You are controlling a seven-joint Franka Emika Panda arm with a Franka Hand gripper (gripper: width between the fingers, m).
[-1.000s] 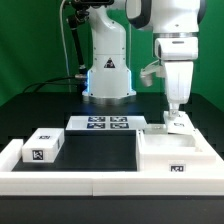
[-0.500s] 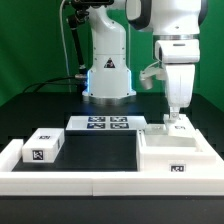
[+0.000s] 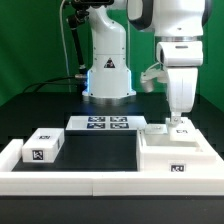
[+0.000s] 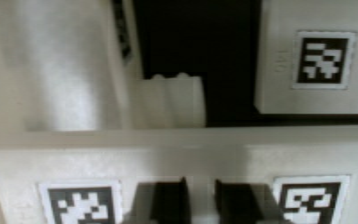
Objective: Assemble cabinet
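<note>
My gripper should keep hold of the small white cabinet part and move it about 7 cm across, over the open inside of the cabinet body, before letting go, because the cabinet part is above the back edge of the cabinet body.
The cabinet's large white box body (image 3: pixel 175 155) stands at the exterior view's right, with a tag on its front. My gripper (image 3: pixel 178 112) hangs over its back edge, shut on a small white cabinet part (image 3: pixel 180 126) that rests on top of the body. In the wrist view my gripper (image 4: pixel 206 200) has the part's thin white wall (image 4: pixel 158 165) between its dark fingers (image 4: pixel 163 203), with one tag to either side. Beyond it lie white walls of the body (image 4: pixel 60 70) and a dark gap. Another small white box part (image 3: pixel 45 146) lies at the exterior view's left.
The marker board (image 3: pixel 100 123) lies flat on the black table in front of the robot base (image 3: pixel 107 70). A low white border rail (image 3: pixel 60 183) runs along the front edge and round the left corner.
My gripper and the small part in it have shifted slightly toward the exterior camera. The jaws stay shut.
</note>
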